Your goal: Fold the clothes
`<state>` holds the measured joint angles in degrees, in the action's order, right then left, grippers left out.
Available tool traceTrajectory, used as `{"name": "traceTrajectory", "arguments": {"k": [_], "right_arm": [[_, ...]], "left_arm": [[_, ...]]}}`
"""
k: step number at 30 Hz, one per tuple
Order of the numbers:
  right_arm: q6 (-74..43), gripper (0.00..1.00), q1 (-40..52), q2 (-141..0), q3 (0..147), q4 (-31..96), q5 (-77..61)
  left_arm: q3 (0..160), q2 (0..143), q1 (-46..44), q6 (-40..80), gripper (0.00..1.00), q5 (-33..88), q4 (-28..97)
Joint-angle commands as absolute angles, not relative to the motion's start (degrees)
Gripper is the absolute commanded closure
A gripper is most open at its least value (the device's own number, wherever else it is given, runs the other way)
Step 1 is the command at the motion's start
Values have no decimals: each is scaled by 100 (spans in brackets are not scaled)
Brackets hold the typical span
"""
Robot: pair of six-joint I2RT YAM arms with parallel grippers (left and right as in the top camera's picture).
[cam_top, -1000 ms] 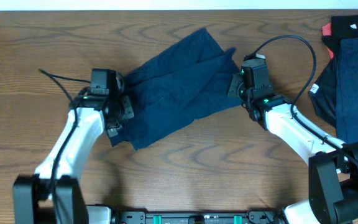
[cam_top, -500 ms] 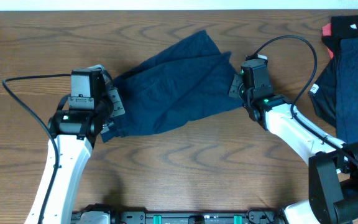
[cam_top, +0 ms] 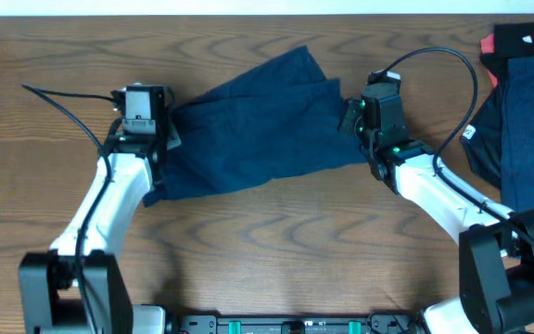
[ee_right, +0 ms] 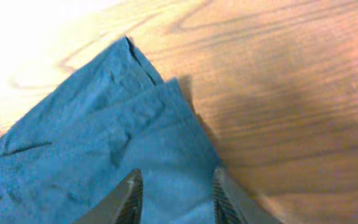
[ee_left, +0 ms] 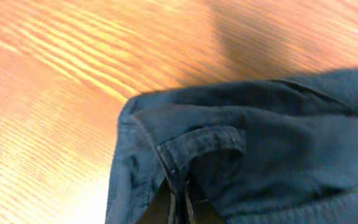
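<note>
My right gripper grabs the navy garment's corner next, opposite the hem my left gripper holds, to stretch the garment open for folding.
A dark navy-blue garment [cam_top: 258, 130] lies spread and creased across the middle of the table. My left gripper [cam_top: 167, 137] is at its left edge. In the left wrist view the jaws [ee_left: 182, 208] are shut on a seamed hem of the navy garment [ee_left: 260, 143]. My right gripper [cam_top: 347, 117] is at the garment's right edge. In the right wrist view its fingers [ee_right: 178, 193] are open, straddling a corner of the navy cloth [ee_right: 104, 143] that lies flat on the wood.
At the far right edge lies a pile of more clothes: a navy piece [cam_top: 531, 121], a black piece [cam_top: 527, 37] with small white labels and a red piece [cam_top: 486, 44]. The right arm's cable [cam_top: 452, 65] loops above the table.
My left gripper has moved back and away from the front edge, keeping hold of the garment's left edge. The cloth now lies straighter and flatter. The right gripper has barely moved.
</note>
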<state>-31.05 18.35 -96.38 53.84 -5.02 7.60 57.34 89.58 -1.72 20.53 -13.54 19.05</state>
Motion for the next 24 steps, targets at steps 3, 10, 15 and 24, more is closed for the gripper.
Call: {"name": "traceTrajectory", "arguments": {"k": [3, 10, 15, 24], "right_arm": [[-2969, 42, 1883, -9961, 5433, -902, 878], [-2220, 25, 1835, -10595, 5583, -1957, 742], [-1737, 4, 1730, -11268, 6663, -1170, 405], [-1105, 36, 1678, -12473, 9109, 797, 268]], "left_arm": [[5837, 9284, 329, 2646, 83, -1723, 1787], [5837, 9487, 438, 2624, 83, -1496, 1920], [5835, 9515, 438, 2626, 83, -1455, 1959], [5835, 9515, 438, 2624, 83, -1437, 2047]]}}
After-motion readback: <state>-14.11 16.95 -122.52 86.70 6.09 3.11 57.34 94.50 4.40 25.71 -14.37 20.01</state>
